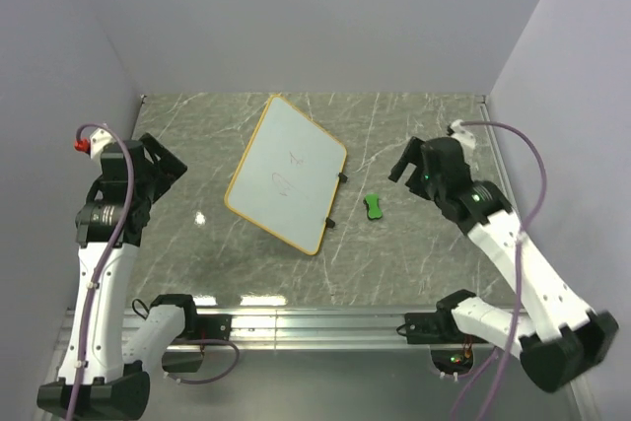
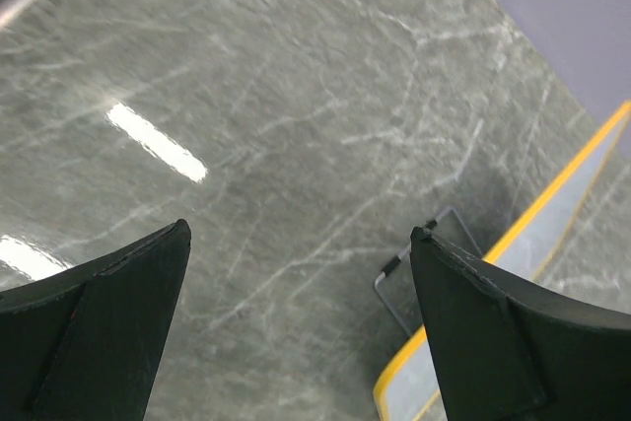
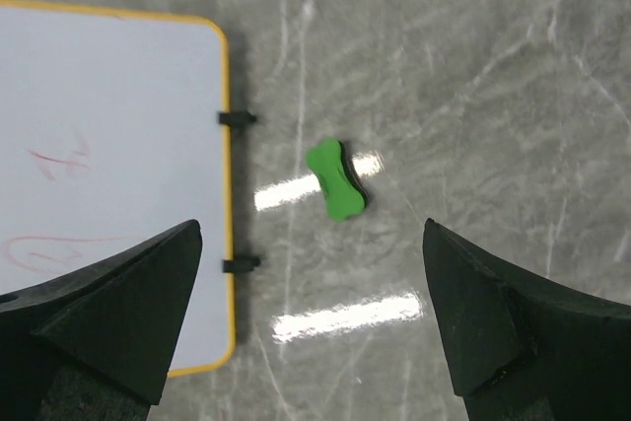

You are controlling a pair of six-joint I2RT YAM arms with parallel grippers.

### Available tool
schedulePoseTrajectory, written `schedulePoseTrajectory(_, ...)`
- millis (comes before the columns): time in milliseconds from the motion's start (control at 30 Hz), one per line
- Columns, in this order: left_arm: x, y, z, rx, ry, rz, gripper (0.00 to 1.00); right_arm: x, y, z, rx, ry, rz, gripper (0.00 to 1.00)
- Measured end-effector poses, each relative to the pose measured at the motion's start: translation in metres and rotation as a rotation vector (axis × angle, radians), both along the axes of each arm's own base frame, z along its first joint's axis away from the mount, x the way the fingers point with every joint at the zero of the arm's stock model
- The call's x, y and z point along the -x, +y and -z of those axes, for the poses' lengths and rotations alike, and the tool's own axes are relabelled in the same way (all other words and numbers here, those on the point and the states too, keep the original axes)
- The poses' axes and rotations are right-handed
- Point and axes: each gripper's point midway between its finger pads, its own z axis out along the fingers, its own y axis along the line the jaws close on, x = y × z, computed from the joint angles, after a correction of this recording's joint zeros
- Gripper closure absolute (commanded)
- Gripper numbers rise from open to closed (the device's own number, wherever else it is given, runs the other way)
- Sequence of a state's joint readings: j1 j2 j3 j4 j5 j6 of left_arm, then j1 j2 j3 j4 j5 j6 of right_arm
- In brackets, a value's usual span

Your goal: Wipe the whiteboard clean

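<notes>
The green eraser should be reached and grabbed by my right gripper across its narrow middle (image 1: 373,206), so that the eraser's dark bottom stays free to erase the whiteboard (image 1: 286,174).
The whiteboard (image 1: 286,174), white with a thin yellow-orange frame and two small black clips on its right edge, stands propped up at a tilt mid-table with faint red marks on it. It also shows in the right wrist view (image 3: 99,175) and as a yellow corner in the left wrist view (image 2: 552,234). A small green eraser (image 1: 373,206) lies just right of the board, also seen in the right wrist view (image 3: 336,179). My right gripper (image 3: 311,234) is open and empty, above and to the right of the eraser. My left gripper (image 2: 301,239) is open and empty, left of the board.
The grey marble table (image 1: 414,263) is bounded by white walls at the back and sides. A metal rail (image 1: 315,320) runs along the near edge by the arm bases. A thin wire stand (image 2: 424,263) shows beside the board's corner in the left wrist view.
</notes>
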State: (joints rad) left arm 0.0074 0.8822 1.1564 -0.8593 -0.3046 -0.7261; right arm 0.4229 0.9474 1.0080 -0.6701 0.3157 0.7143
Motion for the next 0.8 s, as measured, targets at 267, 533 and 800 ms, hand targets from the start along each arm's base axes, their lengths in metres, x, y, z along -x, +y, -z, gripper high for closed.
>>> schedulePoseTrajectory(267,0.010,-0.029,0.008,0.067,-0.026,0.154,0.01,-0.029,0.026,0.076,0.133,0.345,-0.089,0.04)
schedulePoseTrajectory(533,0.011,-0.038,0.016,0.078,-0.007,0.215,0.03,-0.028,0.037,0.146,0.198,0.564,-0.155,0.06)
schedulePoseTrajectory(800,0.007,-0.040,0.021,0.083,0.016,0.228,0.05,-0.026,0.056,0.177,0.213,0.617,-0.242,0.08)
